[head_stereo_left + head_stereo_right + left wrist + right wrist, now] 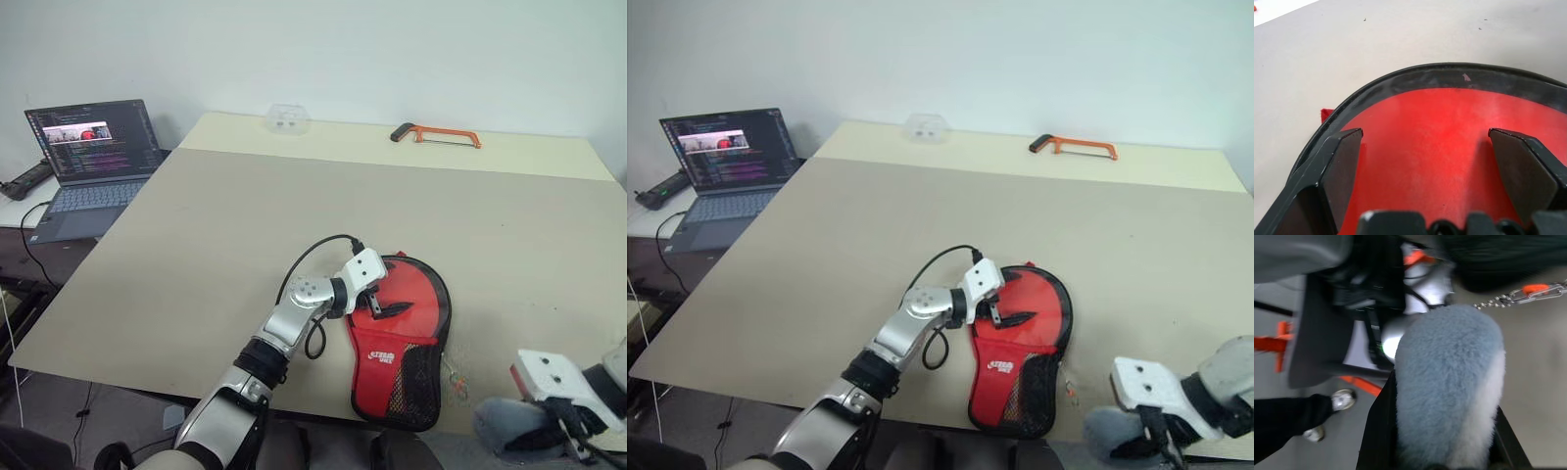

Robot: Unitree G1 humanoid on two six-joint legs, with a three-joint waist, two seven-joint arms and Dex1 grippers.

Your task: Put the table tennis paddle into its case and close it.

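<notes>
The fluffy grey-white plush toy [509, 427] [1449, 382] is hanging past the table's front edge, over the floor. My right gripper should keep holding it.
The case [397, 352] lies flat near the table's front edge, red side up, with a white logo and a black mesh pocket. My left gripper [382, 305] stands open over its round upper part. In the left wrist view the black fingers [1339, 166] straddle a smooth red surface inside the case's black rim [1415, 78]. I cannot tell the table tennis paddle apart from the case. My right gripper [551, 421] hangs past the table's front right edge, shut on a fluffy grey-white plush toy [1449, 382]. A small bead chain [1498, 300] with an orange clasp runs from the plush toy.
An open laptop [93, 162] sits on a side table to the left. An orange hacksaw [436, 134] and a clear plastic piece [287, 118] lie at the table's far edge. A person's shoe [1337, 399] and dark trouser leg are on the floor in the right wrist view.
</notes>
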